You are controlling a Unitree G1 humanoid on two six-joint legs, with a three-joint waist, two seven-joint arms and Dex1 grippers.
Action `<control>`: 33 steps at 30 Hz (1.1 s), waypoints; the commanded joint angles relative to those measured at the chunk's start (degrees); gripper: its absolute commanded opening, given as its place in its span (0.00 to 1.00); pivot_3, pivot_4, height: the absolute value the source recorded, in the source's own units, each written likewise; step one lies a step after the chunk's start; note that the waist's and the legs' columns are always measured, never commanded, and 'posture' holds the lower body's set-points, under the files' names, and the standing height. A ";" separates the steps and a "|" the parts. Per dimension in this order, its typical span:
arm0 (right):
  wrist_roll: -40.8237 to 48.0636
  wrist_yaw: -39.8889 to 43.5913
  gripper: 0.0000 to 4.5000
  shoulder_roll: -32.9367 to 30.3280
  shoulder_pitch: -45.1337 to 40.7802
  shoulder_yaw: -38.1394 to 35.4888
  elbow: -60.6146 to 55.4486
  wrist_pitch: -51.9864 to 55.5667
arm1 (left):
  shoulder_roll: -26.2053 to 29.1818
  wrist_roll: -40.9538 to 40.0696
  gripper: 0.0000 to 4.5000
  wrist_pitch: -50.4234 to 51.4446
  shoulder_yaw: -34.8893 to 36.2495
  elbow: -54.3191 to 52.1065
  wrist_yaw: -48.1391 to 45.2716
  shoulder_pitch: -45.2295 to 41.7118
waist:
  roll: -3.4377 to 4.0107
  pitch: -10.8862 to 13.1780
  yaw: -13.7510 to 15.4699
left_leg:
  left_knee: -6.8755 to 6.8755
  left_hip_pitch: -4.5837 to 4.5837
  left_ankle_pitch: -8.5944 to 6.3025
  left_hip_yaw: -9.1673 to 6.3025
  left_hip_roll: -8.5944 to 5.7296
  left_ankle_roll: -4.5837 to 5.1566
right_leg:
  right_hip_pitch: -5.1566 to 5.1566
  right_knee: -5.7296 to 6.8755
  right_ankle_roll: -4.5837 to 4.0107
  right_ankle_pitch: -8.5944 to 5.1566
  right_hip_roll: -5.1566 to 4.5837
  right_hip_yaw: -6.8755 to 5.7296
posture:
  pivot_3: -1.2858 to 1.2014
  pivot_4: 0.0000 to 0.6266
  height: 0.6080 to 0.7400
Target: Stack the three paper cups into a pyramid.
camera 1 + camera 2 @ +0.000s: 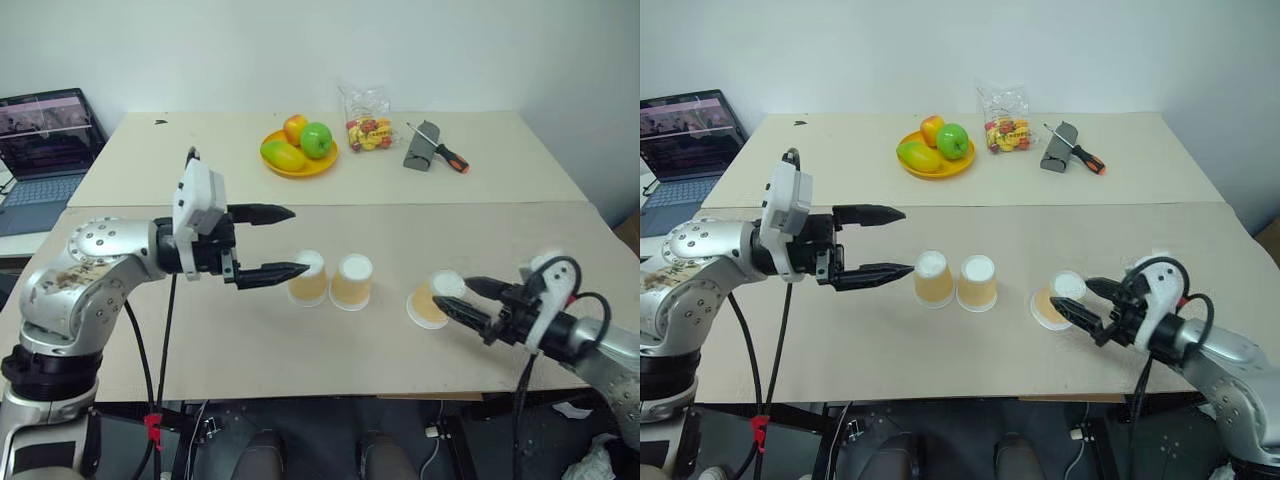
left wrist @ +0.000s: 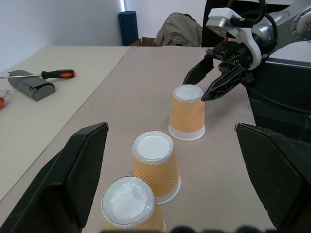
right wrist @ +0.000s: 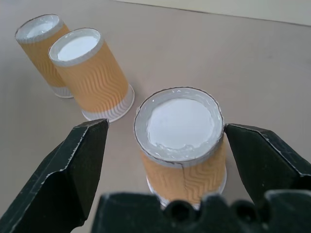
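My right gripper needs to move about 3 cm toward the cup and lower about 1 cm first and then close on it, as my fingers barely reach the white top of the third cup, above its orange side.
Three paper cups stand upside down on the near table. Two of them are side by side at the middle, almost touching. The third cup stands apart to their right. My right gripper is open around this third cup, one finger on each side with small gaps. My left gripper is open and points right, hanging above the table just left of the pair, its lower fingertip close to the leftmost cup. Nothing is held.
On the far table lie a yellow plate of fruit, a bag of sweets, a grey case and an orange-handled screwdriver. An open laptop sits at the far left. A seam joins the two tabletops.
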 commanded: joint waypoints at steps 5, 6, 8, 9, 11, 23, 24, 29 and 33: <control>-2.17 0.06 1.00 0.50 -1.83 -0.02 1.29 -2.70 | 0.55 -1.27 0.99 0.24 1.47 -1.48 0.49 -1.37 | 0.00 0.00 0.21 | 0.00 -0.01 0.00 0.01 -0.02 0.00 | -0.01 0.00 0.00 0.00 -0.04 0.00 | 0.52 0.24 1.00; -2.74 -0.21 1.00 0.64 -2.36 0.33 1.83 -2.95 | 0.61 -1.28 0.99 0.28 1.52 -1.45 0.56 -1.45 | 0.00 0.00 0.20 | 0.00 -0.01 0.00 0.01 -0.02 0.00 | -0.01 0.00 0.00 0.00 -0.03 0.00 | 0.52 0.24 1.00; -4.11 -0.77 1.00 1.09 -3.43 1.23 2.76 -3.43 | 0.71 -1.36 0.99 0.29 1.62 -1.37 0.67 -1.54 | 0.00 0.00 0.08 | 0.00 0.00 0.00 0.00 -0.01 0.00 | -0.01 0.01 0.00 0.00 -0.02 0.00 | 0.52 0.24 1.00; -4.83 -1.10 1.00 1.40 -4.05 1.94 3.16 -3.64 | 0.79 -1.41 0.99 0.27 1.66 -1.34 0.73 -1.58 | 0.00 0.00 -0.02 | 0.00 0.01 0.00 0.01 -0.01 0.00 | -0.01 0.02 0.00 0.00 -0.01 0.01 | 0.52 0.24 1.00; -6.08 -1.65 1.00 2.00 -5.04 3.13 3.81 -4.06 | 0.86 -1.48 0.99 0.24 1.65 -1.27 0.90 -1.73 | 0.00 0.00 -0.11 | 0.00 0.02 0.00 0.01 0.00 0.00 | -0.01 0.02 0.00 0.00 -0.01 0.01 | 0.52 0.24 1.00; -9.03 -3.09 1.00 4.13 -8.02 4.49 6.01 -4.64 | 1.09 -2.03 0.99 0.64 1.62 -1.45 1.70 -1.95 | 0.00 0.00 0.04 | 0.00 0.00 0.00 0.00 -0.01 0.00 | -0.02 0.03 0.00 0.00 -0.02 0.00 | 0.52 0.24 1.00; -9.12 -3.06 1.00 4.26 -8.23 4.53 6.07 -4.57 | 0.97 -2.15 0.99 0.73 1.65 -1.43 1.85 -1.95 | 0.00 0.00 0.04 | 0.00 0.00 0.00 0.00 -0.01 0.00 | -0.02 0.02 0.00 0.00 -0.02 0.00 | 0.52 0.24 1.00; -9.26 -2.71 0.94 4.55 -8.38 4.67 5.79 -4.23 | 0.97 -2.44 1.00 0.93 1.75 -1.64 2.07 -1.96 | 0.00 0.00 0.04 | 0.00 0.00 0.00 0.00 -0.01 0.00 | -0.02 0.02 0.00 0.00 -0.02 0.00 | 0.52 0.24 1.00; -8.61 -2.40 0.70 4.85 -8.58 4.79 5.24 -3.83 | 1.00 -2.42 1.00 0.94 1.77 -1.67 2.15 -1.91 | 0.00 0.00 0.04 | 0.00 0.00 0.00 0.00 -0.02 0.00 | -0.02 0.03 0.00 0.00 -0.02 0.01 | 0.52 0.24 1.00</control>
